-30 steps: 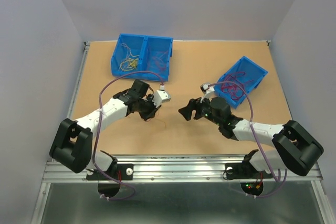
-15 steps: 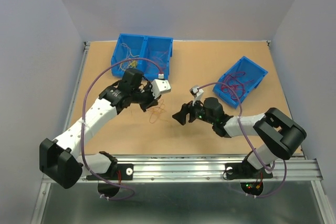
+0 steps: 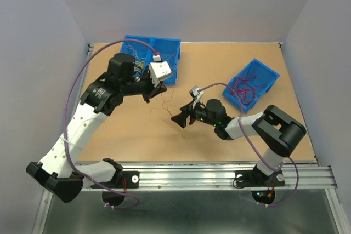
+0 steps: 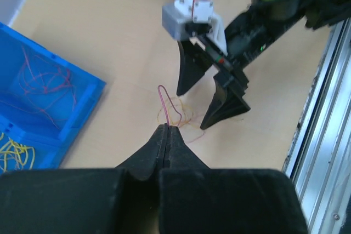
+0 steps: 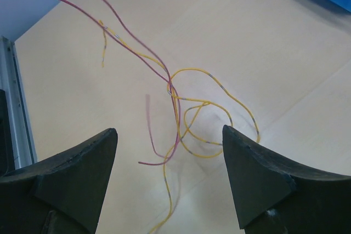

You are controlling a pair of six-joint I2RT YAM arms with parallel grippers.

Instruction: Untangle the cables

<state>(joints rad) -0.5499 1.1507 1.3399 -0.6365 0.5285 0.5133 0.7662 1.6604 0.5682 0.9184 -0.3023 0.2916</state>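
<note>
I should move my right gripper about 4 cm to the left and about 2 cm down toward the yellow cable first and then close on it. The cable is beyond my fingers, so they would miss it if I closed now.
The cables are a small tangle of hair-thin yellow, orange and magenta-pink wires (image 3: 163, 106) between the two grippers. My left gripper (image 3: 148, 96) is raised and shut on a magenta-pink strand (image 4: 162, 96), which pokes out of the closed tips (image 4: 166, 128); the tangle (image 4: 176, 118) trails below it towards the table. My right gripper (image 3: 178, 119) is open and low, just right of the tangle. In the right wrist view its fingers (image 5: 169, 131) stand wide apart either side of yellow loops (image 5: 219, 114) and a magenta strand (image 5: 159, 160), touching neither. It also shows in the left wrist view (image 4: 211, 100).
A double blue bin (image 3: 164, 53) at the back left holds yellow and red wires; it also shows in the left wrist view (image 4: 82, 89). A single blue bin (image 3: 263, 72) at the right holds red wires. The table's metal rail (image 3: 192, 173) runs along the near edge.
My left arm has risen and swung back towards the double bin, lifting the strand and tangle. My right gripper has slid left towards the tangle, still open.
</note>
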